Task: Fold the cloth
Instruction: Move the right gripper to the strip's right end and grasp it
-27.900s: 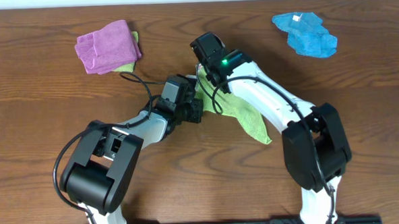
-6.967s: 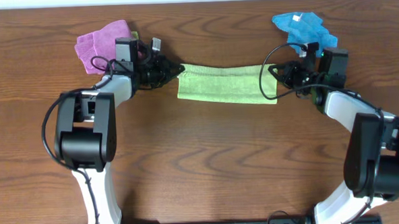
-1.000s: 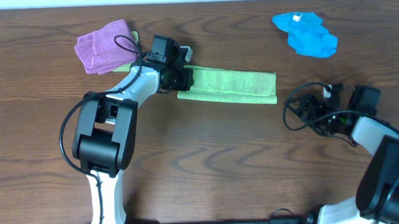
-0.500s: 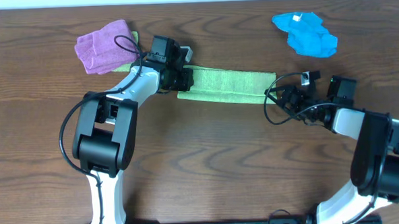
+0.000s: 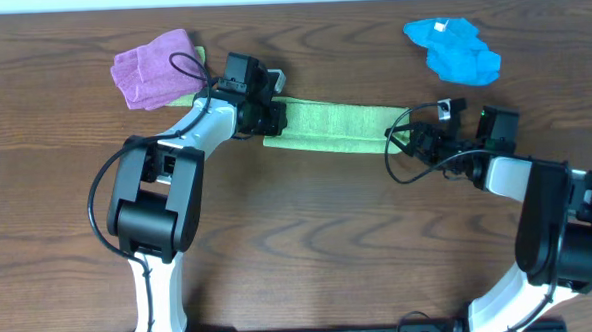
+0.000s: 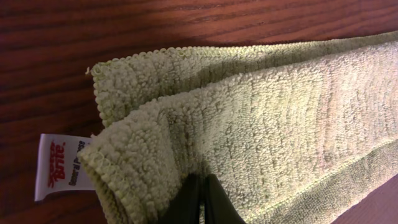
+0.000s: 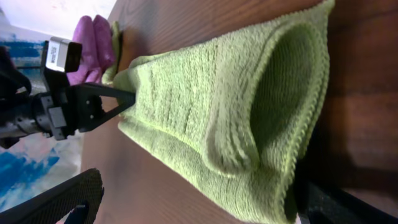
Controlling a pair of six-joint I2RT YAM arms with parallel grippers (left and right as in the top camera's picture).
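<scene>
My right gripper grabs the green cloth [image 5: 339, 127] by its looped loose end [image 5: 401, 134] next, opposite my left gripper, to fold the cloth over.
The green cloth [image 5: 339, 127] lies as a long folded strip across the middle of the wooden table. My left gripper [image 5: 271, 118] is at its left end, shut on the cloth. In the left wrist view the dark fingertips [image 6: 200, 202] press together on top of the cloth [image 6: 267, 112], beside a white label [image 6: 59, 168]. My right gripper [image 5: 403, 141] is open at the strip's right end. In the right wrist view the looped end of the cloth [image 7: 205, 106] sits between its wide-apart fingers [image 7: 68, 199].
A crumpled purple cloth [image 5: 157, 67] lies on another green one at the back left, close behind my left arm. A blue cloth [image 5: 454, 49] sits at the back right. Bare wood table [image 5: 309, 235] stretches in front of the strip.
My right arm has moved out from the middle of the table to the strip's right end and opened. The left gripper has shifted a little, and the cloth has been drawn out into a long strip.
</scene>
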